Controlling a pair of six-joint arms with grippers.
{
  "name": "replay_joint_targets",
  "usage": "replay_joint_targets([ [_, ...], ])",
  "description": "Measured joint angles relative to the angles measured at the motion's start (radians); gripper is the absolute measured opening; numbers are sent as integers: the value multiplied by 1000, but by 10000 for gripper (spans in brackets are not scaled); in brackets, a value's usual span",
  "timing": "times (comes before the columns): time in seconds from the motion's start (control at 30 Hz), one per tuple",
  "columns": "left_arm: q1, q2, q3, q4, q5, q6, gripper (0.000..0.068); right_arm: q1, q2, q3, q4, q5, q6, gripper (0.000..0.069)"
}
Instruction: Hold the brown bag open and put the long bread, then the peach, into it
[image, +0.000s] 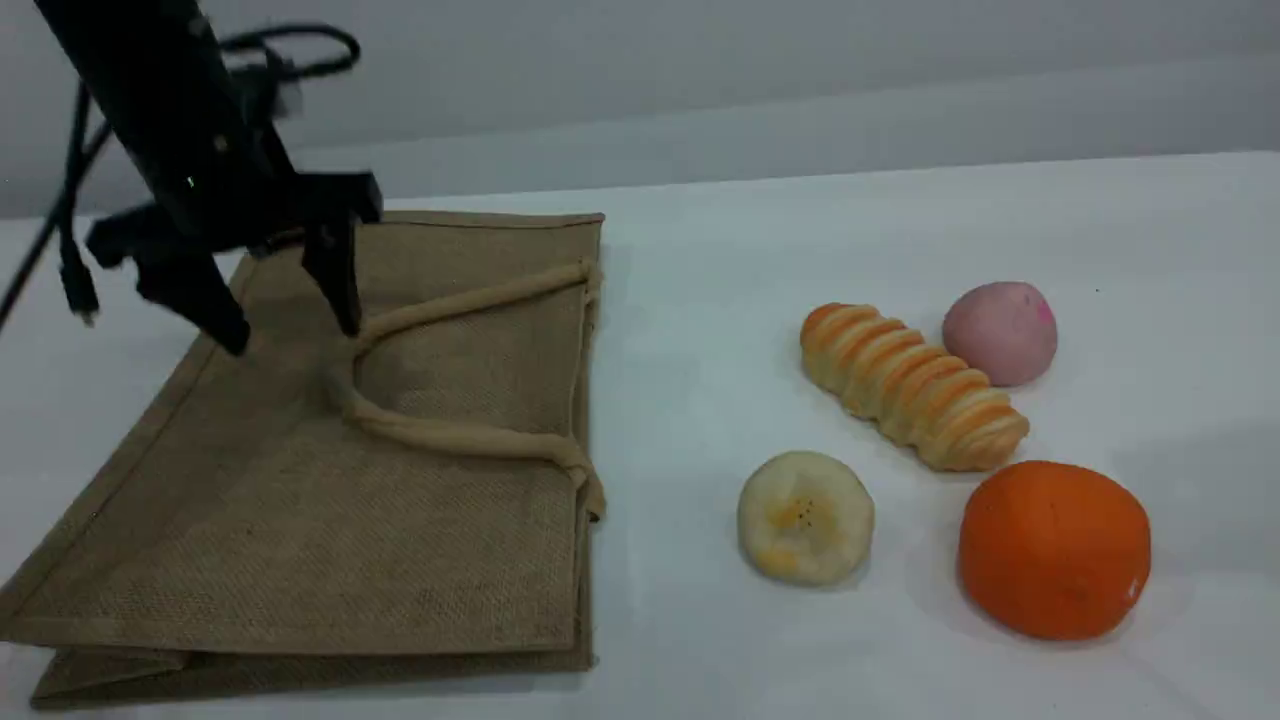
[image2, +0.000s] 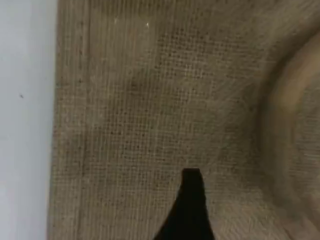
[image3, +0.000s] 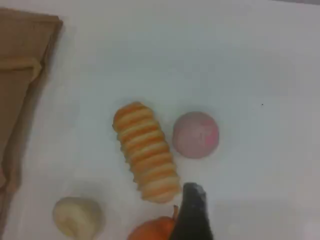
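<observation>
The brown bag (image: 300, 530) lies flat and slack and its padded handle lies in a loop on top, so my left gripper should pinch the handle's bend (image: 344, 360) next.
The brown bag (image: 300, 530) lies flat on the left of the table, its beige handle (image: 450, 435) folded over the top face. My left gripper (image: 292, 335) hovers open just above the bag's far part, beside the handle's bend. In the left wrist view one dark fingertip (image2: 190, 200) hangs over the weave (image2: 150, 100). The long bread (image: 910, 385) lies slantwise on the right, the peach (image: 1000, 332) close behind it. The right wrist view looks down on the bread (image3: 146, 152) and peach (image3: 196, 135); one fingertip (image3: 193, 200) shows there, holding nothing.
A pale banana slice (image: 805, 515) sits in front of the bread. A larger orange ball (image: 1055, 548) rests at the front right. White tabletop (image: 690, 350) separates the bag's mouth edge from the food.
</observation>
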Motion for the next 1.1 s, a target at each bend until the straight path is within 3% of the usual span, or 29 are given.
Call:
replay_joint_targets([
  [0.6,0,101,-21,-36,-49,5,550,0,0,0,0,0,0,521],
  [0.73,0,101,-21,-36,-54,5,470,0,0,0,0,0,0,521],
  [1.1,0,101,-20,-37,-56,13,109,0,0,0,2,3,0,521],
])
